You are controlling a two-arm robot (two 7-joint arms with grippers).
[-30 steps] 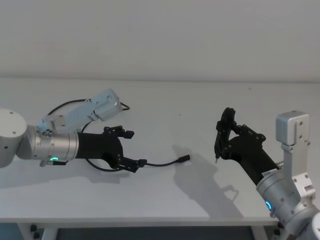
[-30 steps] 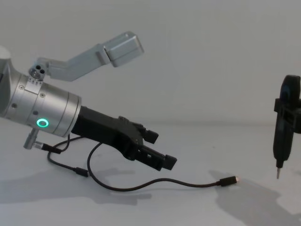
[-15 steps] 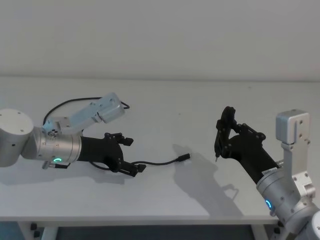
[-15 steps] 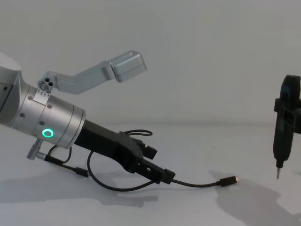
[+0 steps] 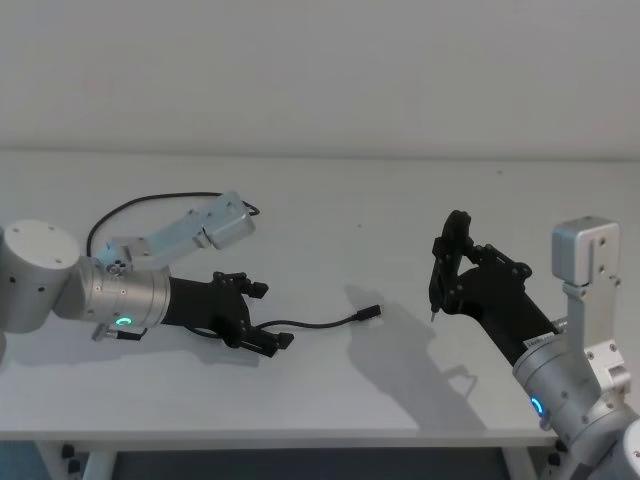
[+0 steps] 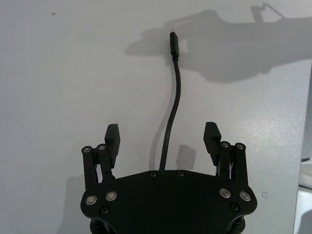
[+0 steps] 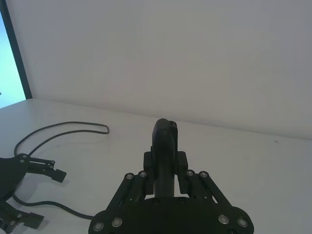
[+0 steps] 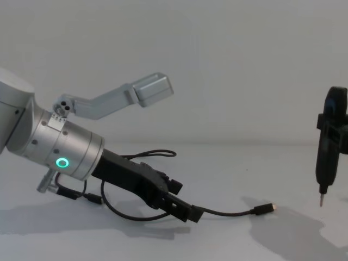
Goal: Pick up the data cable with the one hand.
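The left gripper grabs the data cable by its thin cord (image 8: 220, 213) behind the metal-tipped plug (image 8: 265, 208) next, to pick it up.
The data cable (image 5: 320, 324) is a thin black cord lying on the white table, its metal-tipped plug (image 8: 265, 208) pointing right. The rest loops back behind my left arm (image 7: 63, 126). The one hand, my left gripper (image 5: 268, 316) with a silver wrist and green ring, sits low over the table and is open. In the left wrist view the cable (image 6: 174, 97) runs between the spread fingers (image 6: 112, 135) without being clamped. My right gripper (image 5: 448, 275) hovers apart at the right, shut on a black pointed tool (image 8: 325, 163).
The white table (image 5: 400, 210) stretches bare between the two arms, with a plain wall behind. The front edge (image 5: 300, 437) runs close below both arms. The data cable's other plug (image 8: 91, 198) end lies under my left wrist.
My left gripper has sunk toward the table and shifted a little to the right, so the cable now lies between its open fingers. The right arm has stayed still.
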